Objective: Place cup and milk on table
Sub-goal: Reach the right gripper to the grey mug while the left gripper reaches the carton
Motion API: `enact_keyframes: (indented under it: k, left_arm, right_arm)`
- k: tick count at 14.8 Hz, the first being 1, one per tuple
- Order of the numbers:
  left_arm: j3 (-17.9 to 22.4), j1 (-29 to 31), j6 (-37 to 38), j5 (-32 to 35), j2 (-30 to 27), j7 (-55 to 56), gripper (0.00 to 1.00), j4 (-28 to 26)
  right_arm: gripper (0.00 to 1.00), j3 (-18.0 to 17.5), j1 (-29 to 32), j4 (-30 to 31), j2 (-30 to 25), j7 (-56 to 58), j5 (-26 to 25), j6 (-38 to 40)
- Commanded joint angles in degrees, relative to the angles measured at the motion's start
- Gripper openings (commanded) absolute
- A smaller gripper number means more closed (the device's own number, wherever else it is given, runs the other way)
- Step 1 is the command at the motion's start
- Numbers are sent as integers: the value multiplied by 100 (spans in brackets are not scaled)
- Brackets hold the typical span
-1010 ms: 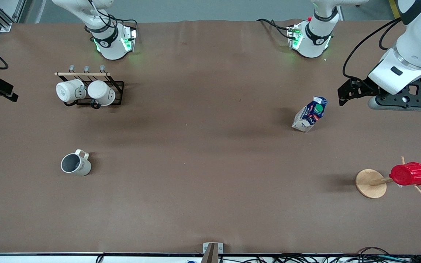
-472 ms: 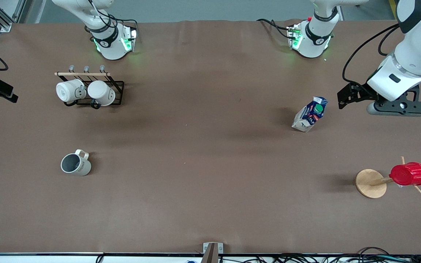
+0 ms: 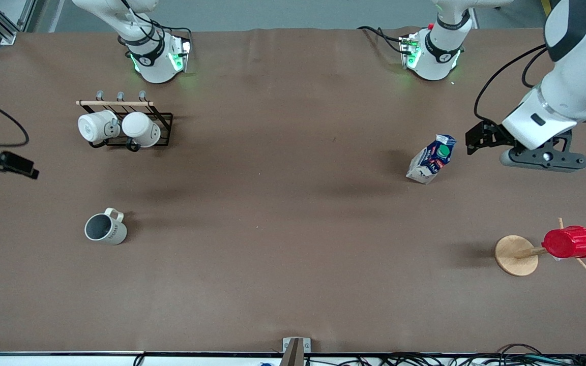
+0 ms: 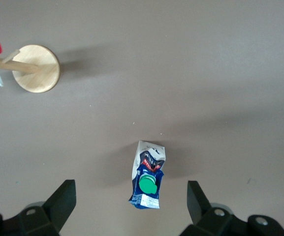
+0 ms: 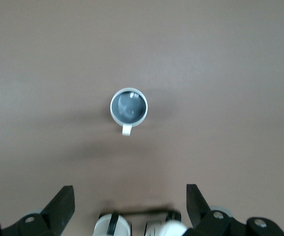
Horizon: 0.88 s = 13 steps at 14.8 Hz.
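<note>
The robot's right gripper will next take the cup by its rim (image 3: pixel 98 217) to place it.
The cup (image 3: pixel 105 229), cream-beige with a grey inside, stands upright on the brown table (image 3: pixel 293 229) toward the right arm's end. It also shows in the right wrist view (image 5: pixel 128 107), handle toward the gripper. The milk (image 3: pixel 431 158), a carton with a blue top and green cap, stands on the table toward the left arm's end and shows in the left wrist view (image 4: pixel 148 179). My left gripper (image 3: pixel 477 138) is open and empty, up over the table beside the milk (image 4: pixel 131 183). My right gripper (image 3: pixel 18 166) is open and empty over the table's edge at the right arm's end (image 5: pixel 129 187).
A black rack (image 3: pixel 122 127) with two white mugs stands farther from the front camera than the cup; it shows in the right wrist view (image 5: pixel 142 223). A wooden cup tree (image 3: pixel 516 255) holding a red ribbed cup (image 3: pixel 569 242) stands nearer to the front camera than the milk.
My left gripper has come a little closer to the milk. My right gripper has shifted toward the cup's level along the table's edge. Cup and milk have not moved.
</note>
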<state>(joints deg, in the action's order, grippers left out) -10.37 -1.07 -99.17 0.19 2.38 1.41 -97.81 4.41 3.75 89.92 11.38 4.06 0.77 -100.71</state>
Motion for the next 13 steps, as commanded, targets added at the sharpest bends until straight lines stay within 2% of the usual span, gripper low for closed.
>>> enact_keyframes:
  k: [1, 3, 8, 10, 13]
  left_arm:
    - [-26, 133, -374, 69, -106, -316, 99, -465]
    - [-26, 177, -576, 69, -106, -509, 99, -703]
    - [-26, 230, -1104, 25, -106, -1143, 99, -1353]
    - [-70, 204, -1341, 16, -89, -1161, 100, -1608]
    - [-97, 142, -1649, 16, -71, -1301, 100, -1925]
  right_arm:
    - [100, 15, 56, -36, 627, 601, 19, -448]
    - [100, 85, 117, 16, 1119, 1148, 46, -878]
    - [100, 95, 135, 61, 1998, 1158, 159, -1811]
    - [100, 103, 126, 148, 2140, 1176, 353, -1926]
    - [100, 103, 117, 534, 2149, 1202, 353, -2276]
